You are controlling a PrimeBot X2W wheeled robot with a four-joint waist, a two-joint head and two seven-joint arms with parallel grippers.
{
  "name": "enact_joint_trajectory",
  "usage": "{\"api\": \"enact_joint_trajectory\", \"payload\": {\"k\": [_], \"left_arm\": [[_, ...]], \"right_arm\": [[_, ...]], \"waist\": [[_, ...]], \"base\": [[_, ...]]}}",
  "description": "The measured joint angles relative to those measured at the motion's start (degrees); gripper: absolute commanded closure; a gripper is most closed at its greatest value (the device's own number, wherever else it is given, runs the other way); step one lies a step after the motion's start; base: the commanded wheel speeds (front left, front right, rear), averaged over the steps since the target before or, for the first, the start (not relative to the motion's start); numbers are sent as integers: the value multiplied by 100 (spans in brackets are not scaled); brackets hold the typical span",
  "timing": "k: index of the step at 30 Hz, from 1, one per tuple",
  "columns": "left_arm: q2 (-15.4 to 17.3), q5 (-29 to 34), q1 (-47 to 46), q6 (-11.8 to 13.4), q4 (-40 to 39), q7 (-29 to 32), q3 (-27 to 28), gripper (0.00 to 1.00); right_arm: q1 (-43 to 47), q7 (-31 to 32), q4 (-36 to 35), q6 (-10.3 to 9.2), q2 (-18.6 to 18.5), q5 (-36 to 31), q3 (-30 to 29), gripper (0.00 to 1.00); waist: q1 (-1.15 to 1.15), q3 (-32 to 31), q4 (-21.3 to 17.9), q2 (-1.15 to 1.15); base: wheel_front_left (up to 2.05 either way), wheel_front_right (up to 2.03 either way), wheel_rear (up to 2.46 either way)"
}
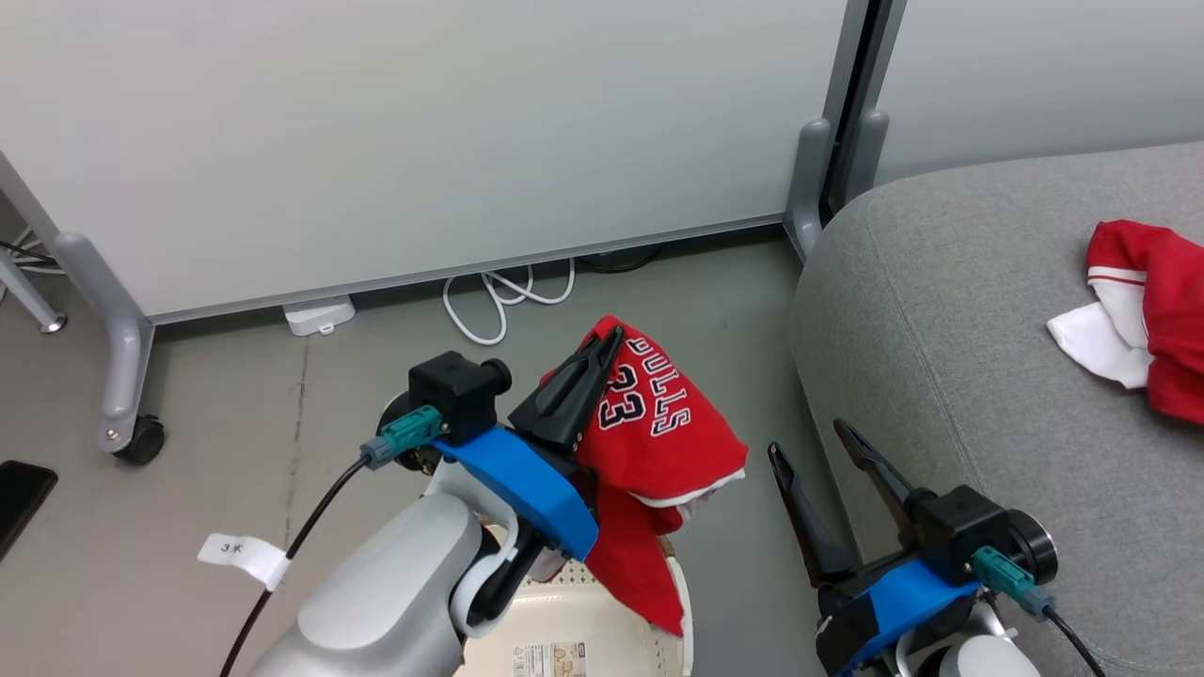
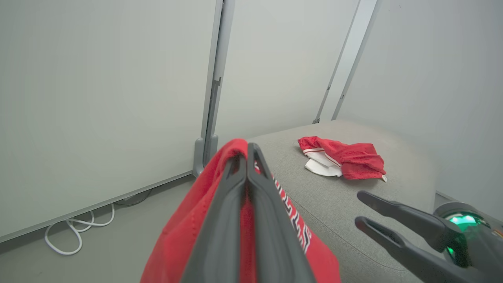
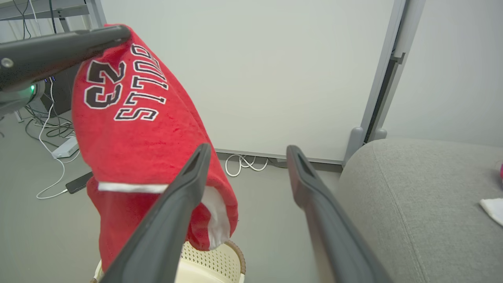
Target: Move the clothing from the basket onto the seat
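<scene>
The clothing needs to move onto the seat (image 1: 959,338), so my right gripper should next grab the red jersey by its white-trimmed lower side (image 1: 713,485).
My left gripper (image 1: 611,336) is shut on the red "BULLS 23" jersey (image 1: 658,423), which hangs in the air above the cream basket (image 1: 574,630). The same jersey (image 3: 133,129) droops over the basket (image 3: 214,263) in the right wrist view, and the left gripper (image 2: 248,151) pinches its fabric (image 2: 184,232) in the left wrist view. A second red garment with white lining (image 1: 1143,315) lies crumpled on the grey seat (image 1: 959,338). My right gripper (image 1: 807,442) stands open and empty beside the seat's left edge, to the right of the jersey.
White partition panels (image 1: 423,132) with grey feet and a castor (image 1: 141,437) stand behind. A white cable (image 1: 499,301) and power adapter (image 1: 320,315) lie on the grey floor. A dark phone (image 1: 19,494) lies at the far left.
</scene>
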Motion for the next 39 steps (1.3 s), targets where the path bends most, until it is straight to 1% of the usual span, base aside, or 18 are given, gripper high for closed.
{"api": "enact_joint_trajectory", "payload": {"k": [3,12,17,25,32,39], "left_arm": [[-56,-54,-261,0,194,0,-84,100],[-301,-247,-926,0,869,138,-88,100],[-426,-245,-1104,0,1158,181,-180,100],[-490,-304,-1170,0,1341,142,-336,100],[-525,-346,-1243,0,1432,109,-465,100],[-561,-393,-1291,0,1468,69,-567,100]], "right_arm": [[56,26,19,0,0,32,29,0],[91,48,57,0,0,82,132,0],[93,56,76,0,0,83,153,0],[73,102,144,0,0,66,190,0],[-149,148,399,0,0,-27,275,0],[-660,178,909,0,0,-491,305,0]], "waist": [[0,-76,32,0],[0,-196,140,0],[0,-195,175,0],[0,-122,155,0],[1,-40,156,0],[1,-8,155,0]], "base": [[0,0,0],[0,0,0],[0,0,0],[0,0,0],[0,0,0],[0,0,0]]}}
